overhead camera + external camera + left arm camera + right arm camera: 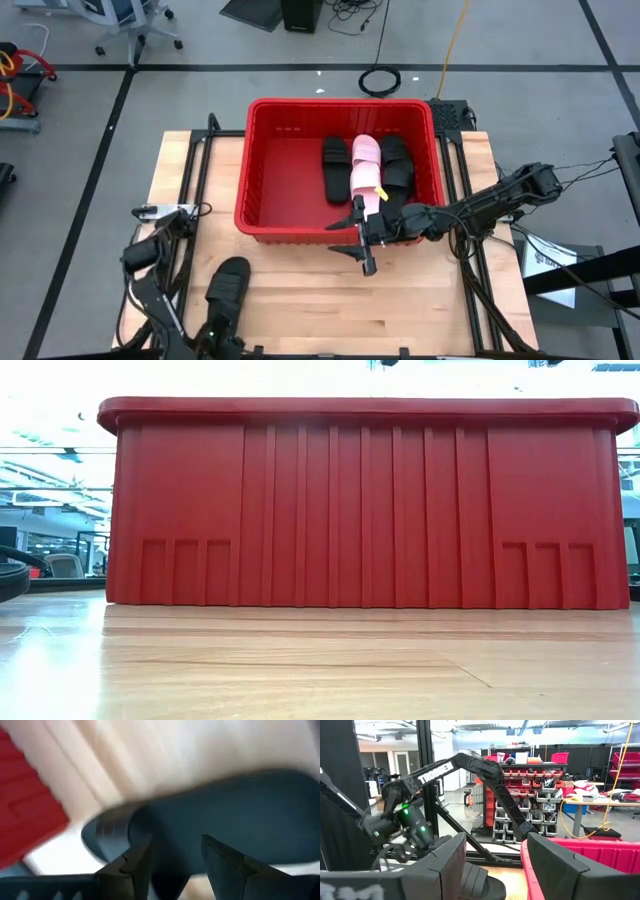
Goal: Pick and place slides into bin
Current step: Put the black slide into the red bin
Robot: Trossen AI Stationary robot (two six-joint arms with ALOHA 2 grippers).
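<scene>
The last black slide still has to go into the red bin. Next, my left gripper should grab that slide by its wide strap.
The red bin stands at the table's far middle; its ribbed wall fills the low view. On its floor lie two black slides with a pink slide between them. Another black slide lies flat on the table near the front left, also seen in the left wrist view and the right wrist view. My left gripper is open, pointing steeply down over that slide's near end. My right gripper is open and empty, level above the bin's near rim.
Bare wood lies between the bin's near wall and the table's front edge. Black frame rails run along both sides of the table. Beyond the table stand shelves with red bins and the room's floor.
</scene>
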